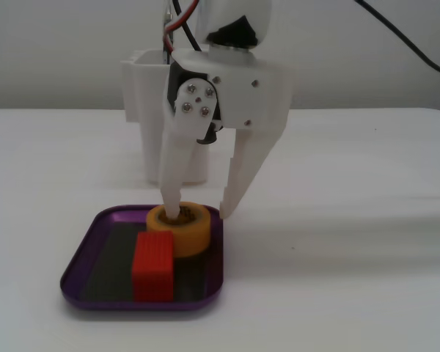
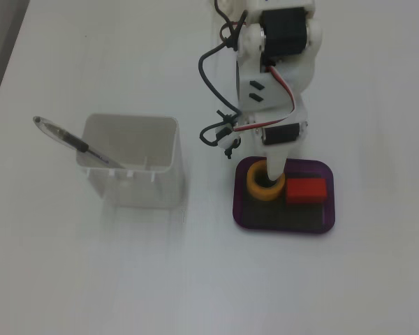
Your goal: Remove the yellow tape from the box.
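I will next pick up the yellow tape with my gripper by the ring's side [image 1: 201, 224] beside its hole, to remove the tape from the purple box [image 1: 81, 257].
The yellow tape [image 1: 189, 236] lies flat in the back of the purple box [image 1: 81, 257], touching the red ribbed block [image 1: 153, 268] in front of it. My white gripper [image 1: 200, 213] comes down from above and is open. One finger reaches into the tape's hole; the other fingertip [image 1: 226, 211] stands outside the roll, by the box's right rim. In a fixed view from above, the tape [image 2: 255, 183] sits at the box's [image 2: 283, 229] left with the block [image 2: 306, 190] on its right, and the gripper [image 2: 274, 174] covers part of the ring.
A tall white container [image 2: 133, 164] with a pen [image 2: 70, 139] leaning in it stands to the left of the box in a fixed view from above; in a fixed view from the front it [image 1: 143, 81] stands behind the arm.
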Robot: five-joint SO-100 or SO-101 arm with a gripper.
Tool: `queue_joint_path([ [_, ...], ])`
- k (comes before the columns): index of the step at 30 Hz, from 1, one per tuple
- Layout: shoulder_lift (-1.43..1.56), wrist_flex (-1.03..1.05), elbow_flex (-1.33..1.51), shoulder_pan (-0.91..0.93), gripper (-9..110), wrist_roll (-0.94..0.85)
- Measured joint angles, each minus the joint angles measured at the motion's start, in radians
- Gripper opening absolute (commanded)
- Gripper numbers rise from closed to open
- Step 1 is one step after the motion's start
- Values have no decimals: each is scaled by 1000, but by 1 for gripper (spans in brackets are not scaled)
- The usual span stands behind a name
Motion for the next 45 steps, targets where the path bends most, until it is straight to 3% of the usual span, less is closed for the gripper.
queue_joint_path([
  [9, -100, -12, -6, 8, 12, 0],
  [18, -117, -6, -38, 8, 1, 0],
  [45, -130, 98, -158, 0, -1, 0],
])
